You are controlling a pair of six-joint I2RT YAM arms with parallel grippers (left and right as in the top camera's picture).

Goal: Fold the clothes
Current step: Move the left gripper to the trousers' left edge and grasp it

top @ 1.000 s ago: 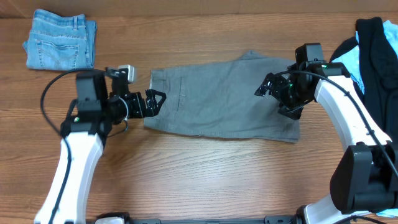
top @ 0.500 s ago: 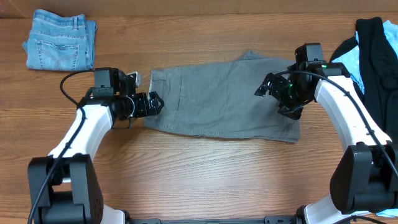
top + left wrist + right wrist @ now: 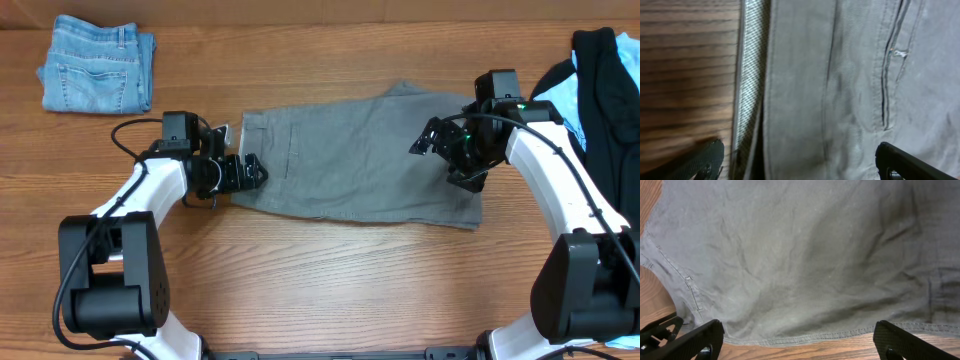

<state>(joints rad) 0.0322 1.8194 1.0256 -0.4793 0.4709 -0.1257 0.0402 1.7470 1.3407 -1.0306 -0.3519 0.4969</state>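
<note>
Next, my left gripper grabs the waistband edge to fold the grey shorts [image 3: 360, 160] toward the leg end.
Grey shorts [image 3: 360, 160] lie flat across the middle of the table, waistband to the left. My left gripper [image 3: 250, 170] is open at the waistband's left edge, its jaws straddling the band [image 3: 752, 90] close above the cloth. My right gripper [image 3: 440, 160] is open and hovers over the leg end on the right; the right wrist view shows the stitched hem [image 3: 840, 332] between its fingers, not gripped. Folded blue jeans [image 3: 98, 76] lie at the far left corner.
A heap of black and light-blue clothes [image 3: 600, 80] lies at the far right edge. Bare wooden tabletop [image 3: 330, 280] runs along the front.
My left arm has come down toward the shorts, its gripper dropping at the waistband edge. The right arm and the shorts have not moved.
</note>
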